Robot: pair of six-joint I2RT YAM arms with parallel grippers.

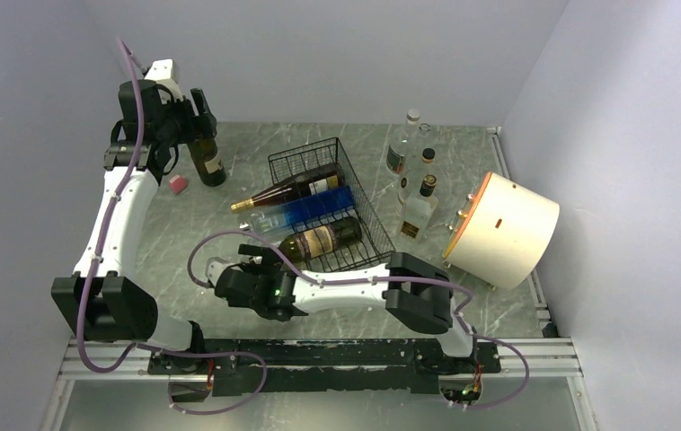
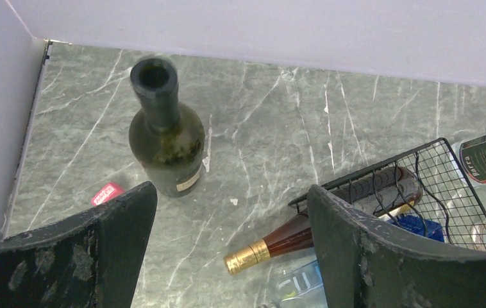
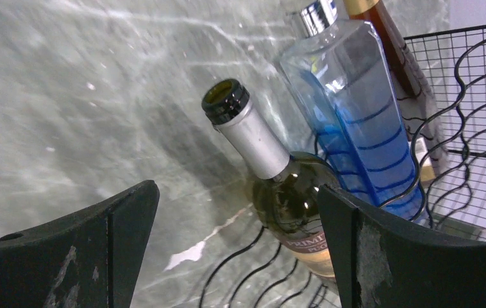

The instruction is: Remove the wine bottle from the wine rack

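Next, my right gripper picks up the dark green wine bottle by its silver neck (image 3: 248,135), leaving the bottle's body free to slide off the rack.
The black wire wine rack (image 1: 359,193) lies mid-table with three bottles on their sides in it: a brown one with a gold cap (image 1: 287,190), a clear blue one (image 1: 312,211), and nearest me a dark green wine bottle (image 1: 321,241) with a silver neck (image 3: 248,135). My right gripper (image 1: 256,258) is open just off that bottle's mouth, and the bottle's shoulder sits close to my right finger (image 3: 381,256). A dark bottle (image 1: 207,154) stands upright at the far left. My left gripper (image 1: 191,112) hangs open above it, holding nothing (image 2: 231,250).
Four glass spirit bottles (image 1: 416,171) stand right of the rack. A white drum with an orange rim (image 1: 503,229) lies to the right of them. A small pink item (image 1: 177,183) rests near the upright bottle. Walls close the left, back and right sides.
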